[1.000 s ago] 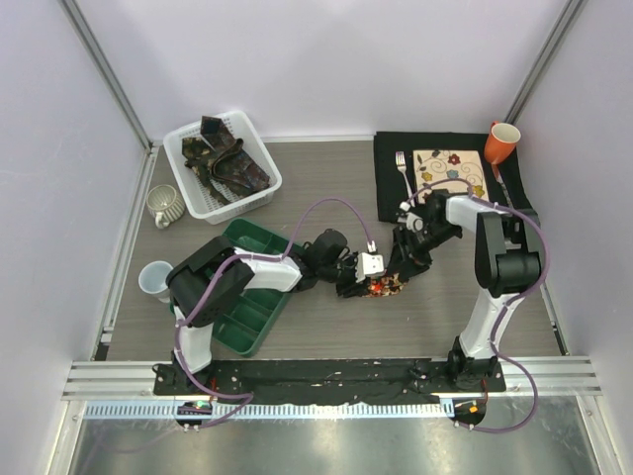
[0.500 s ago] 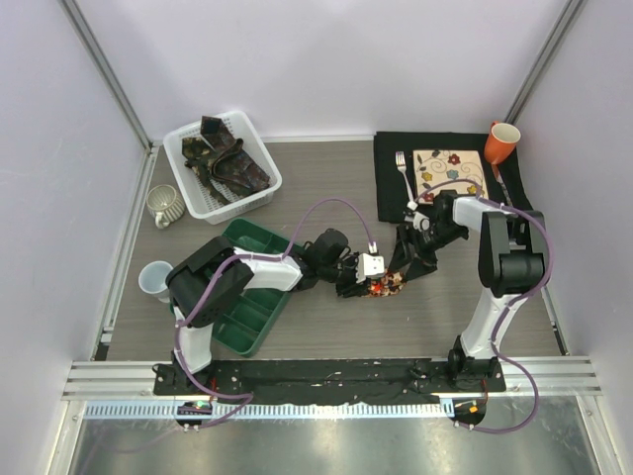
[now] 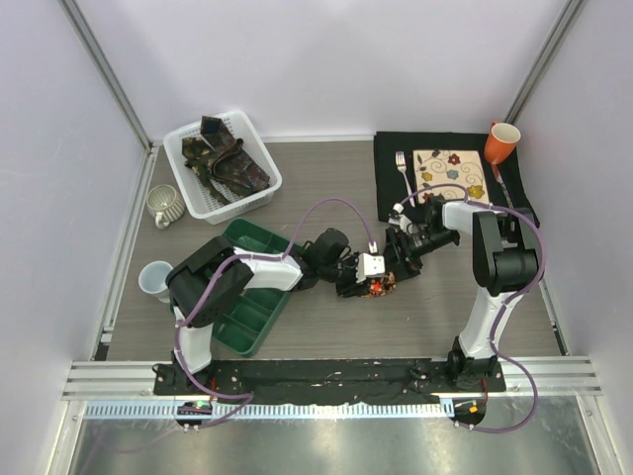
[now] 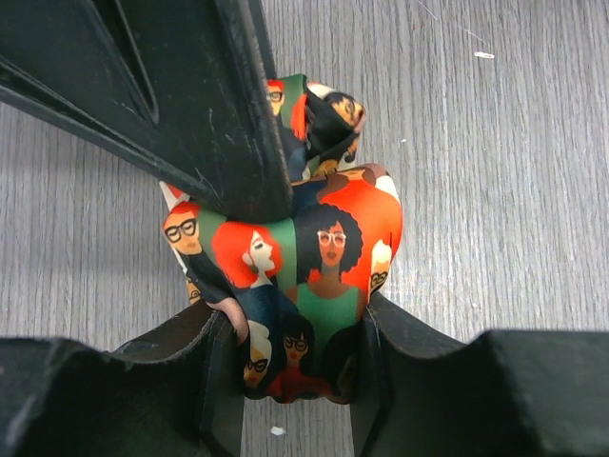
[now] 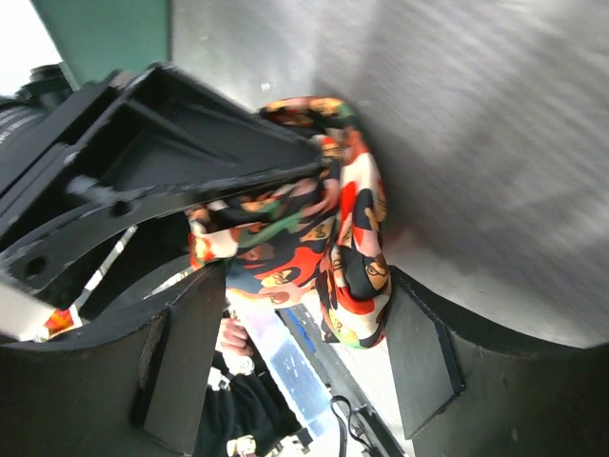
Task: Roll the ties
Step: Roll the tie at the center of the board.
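Note:
My right gripper should next pinch the bundled tie's near outer fold (image 3: pixel 384 284) (image 5: pixel 325 284). This will keep the tie rolled and leave its opposite side free to hand over.
The red-orange printed tie (image 4: pixel 324 257) is bunched into a small bundle just above the table. My left gripper (image 4: pixel 295 381) is shut on its lower end; in the top view the left gripper (image 3: pixel 372 281) sits mid-table with the tie (image 3: pixel 384 287) at its tip. My right gripper (image 5: pixel 304 309) is open, its jaws wide on either side of the tie (image 5: pixel 352 238). One of its fingers (image 4: pixel 190 105) presses against the bundle's top. In the top view the right gripper (image 3: pixel 399 257) meets the left one. The dark ties (image 3: pixel 226 158) lie piled in the white basket (image 3: pixel 259 194).
A green divided tray (image 3: pixel 252 297) lies left of the grippers. Two mugs (image 3: pixel 165 205) (image 3: pixel 155 279) stand at the left. A black mat (image 3: pixel 391 148) at the back right holds a floral plate (image 3: pixel 450 173), a fork (image 3: pixel 403 170) and an orange mug (image 3: pixel 501 142).
My right gripper has moved left, closing in on the tie bundle and the left gripper. The left arm has held still with the tie.

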